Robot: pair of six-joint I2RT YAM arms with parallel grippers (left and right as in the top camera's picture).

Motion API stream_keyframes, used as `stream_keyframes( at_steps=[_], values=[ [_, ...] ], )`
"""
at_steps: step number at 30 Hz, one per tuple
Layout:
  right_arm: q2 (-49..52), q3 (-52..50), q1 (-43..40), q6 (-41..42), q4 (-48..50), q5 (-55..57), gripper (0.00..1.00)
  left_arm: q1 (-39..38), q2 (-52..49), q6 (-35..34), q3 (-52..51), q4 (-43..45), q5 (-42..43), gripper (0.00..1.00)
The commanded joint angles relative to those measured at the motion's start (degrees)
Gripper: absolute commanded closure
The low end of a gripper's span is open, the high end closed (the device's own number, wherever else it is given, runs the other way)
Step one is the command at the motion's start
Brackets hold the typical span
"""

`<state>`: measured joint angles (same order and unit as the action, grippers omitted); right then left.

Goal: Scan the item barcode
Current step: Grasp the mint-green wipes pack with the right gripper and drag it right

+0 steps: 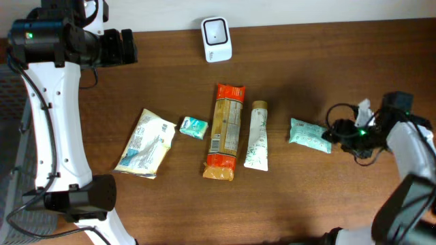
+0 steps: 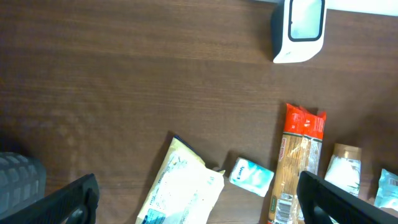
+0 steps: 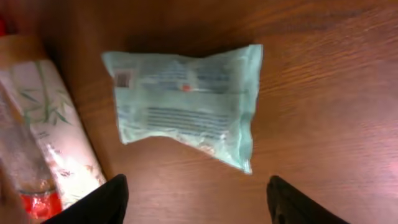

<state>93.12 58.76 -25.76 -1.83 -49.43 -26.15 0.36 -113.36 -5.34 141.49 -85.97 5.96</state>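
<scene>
My right gripper grabs the pale green packet (image 1: 308, 134) by its edge farthest from the printed code next, which leaves the code uncovered to scan.
A pale green soft packet (image 1: 308, 134) lies flat on the wooden table at the right, with a small printed code (image 3: 123, 79) near its top left corner. My right gripper (image 1: 335, 133) sits just right of it, open, with nothing between the fingers (image 3: 196, 190); the packet (image 3: 186, 102) lies just beyond the fingertips. The white scanner (image 1: 216, 39) stands at the table's back edge, also in the left wrist view (image 2: 298, 28). My left gripper (image 1: 126, 46) hangs high at the back left, wide open and empty (image 2: 196, 186).
A row of items lies mid-table: a cream packet (image 1: 146, 143), a small teal tissue pack (image 1: 193, 127), a long orange pasta packet (image 1: 225, 131) with a barcode, and a white tube (image 1: 257, 135). Cables trail by the right arm (image 1: 357, 146).
</scene>
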Motion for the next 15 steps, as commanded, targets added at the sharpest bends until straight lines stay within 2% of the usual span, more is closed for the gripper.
stream_keyframes(
  at_steps=[1, 4, 7, 8, 10, 15],
  values=[
    [11.9, -1.3, -2.9, -11.5, 2.9, -11.1, 0.29, 0.2, 0.3, 0.9, 0.5, 0.1, 0.0, 0.01],
    [19.8, -1.3, -2.8, -11.5, 7.9, -14.2, 0.29, 0.2, 0.3, 0.9, 0.5, 0.1, 0.0, 0.01],
    [20.9, -1.6, -2.7, -11.5, 10.1, -14.2, 0.3, 0.2, 0.3, 0.9, 0.5, 0.1, 0.0, 0.01],
    [21.0, -1.6, -2.7, -11.5, 11.9, -14.2, 0.32, 0.2, 0.3, 0.9, 0.5, 0.1, 0.0, 0.01],
    [21.3, -1.6, -2.0, -11.5, 14.4, -14.4, 0.43, 0.2, 0.3, 0.9, 0.5, 0.1, 0.0, 0.01],
    [21.8, -1.7, 5.9, -11.3, 18.6, -12.2, 0.46, 0.2, 0.3, 0.9, 0.5, 0.1, 0.0, 0.01]
  ],
)
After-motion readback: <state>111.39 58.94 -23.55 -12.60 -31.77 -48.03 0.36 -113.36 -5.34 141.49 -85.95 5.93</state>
